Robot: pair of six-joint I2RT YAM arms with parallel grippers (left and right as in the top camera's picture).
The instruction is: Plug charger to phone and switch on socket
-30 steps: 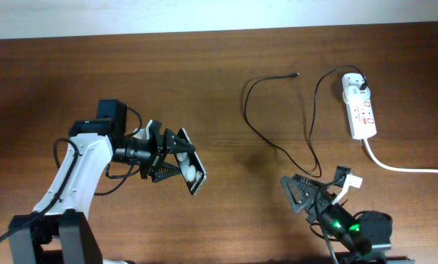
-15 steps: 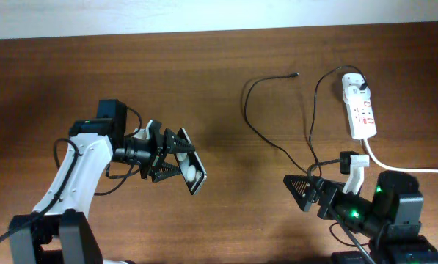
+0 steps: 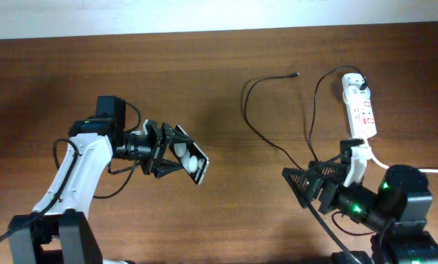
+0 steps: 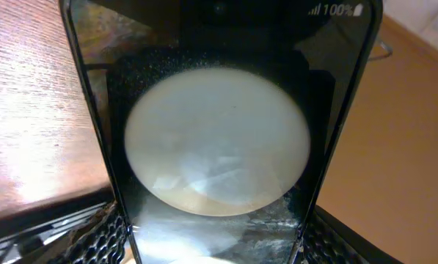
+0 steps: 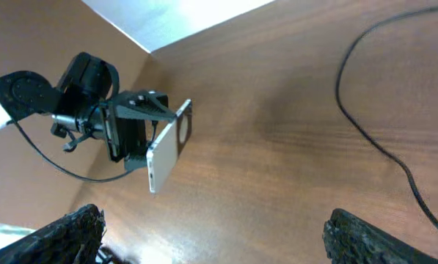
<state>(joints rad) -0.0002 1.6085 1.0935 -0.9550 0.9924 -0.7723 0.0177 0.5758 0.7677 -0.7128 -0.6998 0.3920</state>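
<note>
My right gripper should grab the phone [image 3: 194,163] next, across screen and back on the side of the phone nearest to it. The rest of the phone then stays free, so it can be gripped again to plug in the charger.
My left gripper [image 3: 172,157] is shut on the phone [image 3: 194,163] and holds it off the table, tilted. In the left wrist view the phone [image 4: 219,147] fills the frame with one round light spot, my fingers [image 4: 94,236] against its two long edges. The charger's black cable [image 3: 249,99] loops over the table, its connector tip [image 3: 297,74] lying free at the back. Its white plug head [image 3: 355,82] sits in the socket [image 3: 361,110] at the far right. My right gripper [image 3: 314,177] hovers open near the front right, facing the phone [image 5: 167,150].
The socket's thick white cord [image 3: 398,168] runs off to the right edge. The cable [image 5: 380,147] crosses the wood in front of my right gripper [image 5: 215,235]. The table's back edge meets a white wall [image 5: 182,18].
My right arm has risen and swung right, its open gripper now turned toward the left arm. The left gripper has shifted the phone slightly up and tilted it.
</note>
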